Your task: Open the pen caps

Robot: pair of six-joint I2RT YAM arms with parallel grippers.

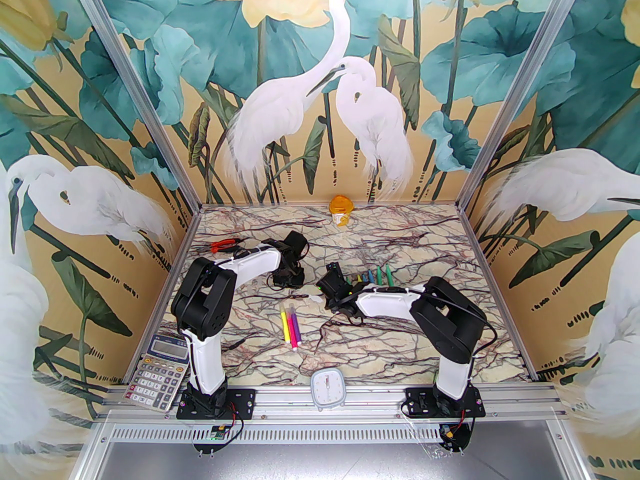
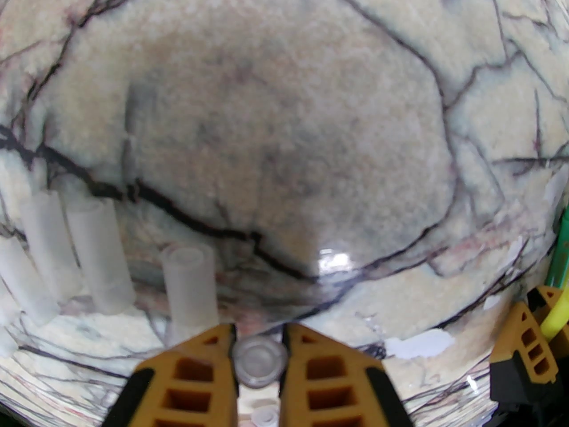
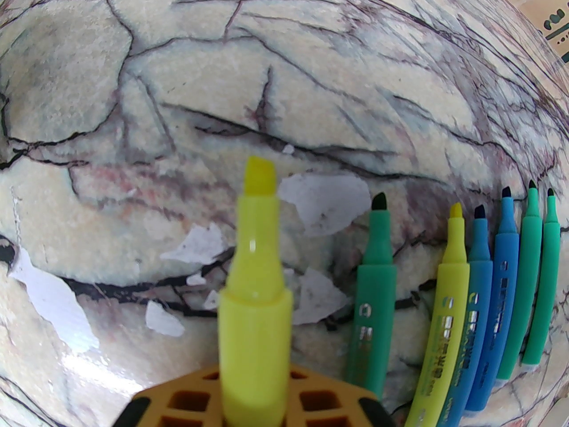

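My left gripper is low over flat, free marble beside the nearest loose cap, where the clear pen cap would land, so it is time to open.
My left gripper [image 2: 258, 343] is shut on a clear pen cap [image 2: 260, 363], seen end-on between its orange fingers [image 2: 195, 380], low over the marble table. Several loose clear pen caps [image 2: 100, 256] lie just to its left. My right gripper [image 3: 255, 392] is shut on a yellow pen [image 3: 255, 283] whose chisel tip is bare and points away. Beside it lies a row of uncapped pens [image 3: 484, 292] in green, yellow, blue and teal. From above, both grippers [image 1: 289, 279] [image 1: 336, 293] meet near the table's middle, and three capped pens [image 1: 291, 325] lie in front of them.
Orange-handled pliers [image 1: 225, 244] lie behind the left arm. An orange-lidded cup [image 1: 341, 210] stands at the back edge. A calculator [image 1: 157, 370] and a white timer [image 1: 327, 389] sit on the near rail. White scuffed patches [image 3: 324, 207] mark the marble.
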